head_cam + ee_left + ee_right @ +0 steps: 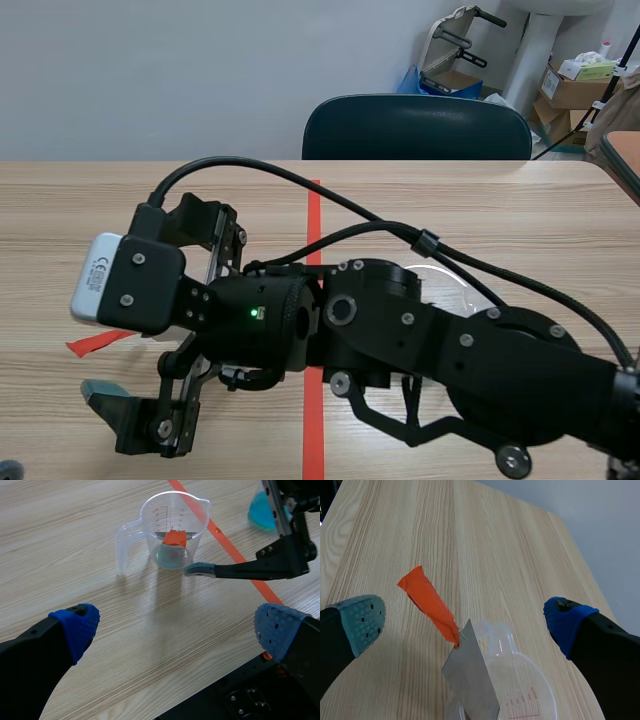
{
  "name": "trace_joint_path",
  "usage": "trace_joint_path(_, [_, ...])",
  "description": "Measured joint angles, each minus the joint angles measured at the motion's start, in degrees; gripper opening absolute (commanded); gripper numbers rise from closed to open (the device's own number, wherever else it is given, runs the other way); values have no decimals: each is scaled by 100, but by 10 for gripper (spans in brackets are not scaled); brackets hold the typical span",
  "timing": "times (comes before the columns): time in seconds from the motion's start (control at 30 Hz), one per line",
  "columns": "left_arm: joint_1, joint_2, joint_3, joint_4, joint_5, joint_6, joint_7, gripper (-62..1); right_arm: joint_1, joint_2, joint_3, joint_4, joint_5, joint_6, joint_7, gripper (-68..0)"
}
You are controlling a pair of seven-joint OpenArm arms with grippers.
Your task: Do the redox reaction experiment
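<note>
I need to do the redox reaction, so I need to grab the metal sheet (472, 675) by its orange tape strip (431, 605) with my right gripper next.
A clear measuring cup (172, 530) stands on the wooden table ahead of my open left gripper (175, 630). Inside it leans a thin metal sheet (472, 680) with an orange tape strip (427, 602) stuck to its top, over a little bluish liquid. My right gripper (465, 622) hovers open over the cup (515, 695), the sheet between its spread fingers but untouched. One right fingertip (200, 570) sits just beside the cup's base. In the scene view the right arm crosses from the right, its gripper (140, 325) hides the cup, and only the orange strip (98, 342) pokes out.
A vessel of blue liquid (262, 510) stands beyond the red tape line (240, 560), behind the right arm. A clear rim (455, 280) shows beside that arm. A dark chair (415, 128) stands at the table's far edge.
</note>
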Motion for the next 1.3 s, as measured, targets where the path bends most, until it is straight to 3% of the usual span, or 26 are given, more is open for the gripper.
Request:
trace_joint_path(0.13, [0, 0, 0, 0, 0, 0, 2, 14, -2, -101, 0, -70, -76, -127, 2, 4])
trace_joint_path(0.2, [0, 0, 0, 0, 0, 0, 2, 14, -2, -105, 0, -70, -96, -129, 2, -41])
trace_joint_path(0.47, [0, 0, -2, 0, 0, 0, 2, 14, -4, -101, 0, -68, -107, -435, 4, -342])
trace_joint_path(0.77, [0, 0, -2, 0, 0, 0, 2, 14, -7, -98, 0, -59, -138, -428, 4, -667])
trace_joint_path(0.9, [0, 0, -2, 0, 0, 0, 2, 14, -4, -4, 0, 33, -212, -426, 15, -668])
trace_joint_path(1.13, [0, 0, -2, 0, 0, 0, 2, 14, -9, 566, 7, 839, -201, -396, -28, -668])
trace_joint_path(1.3, [0, 0, -2, 0, 0, 0, 2, 14, -15, 894, 173, 1740, 339, -341, -461, -668])
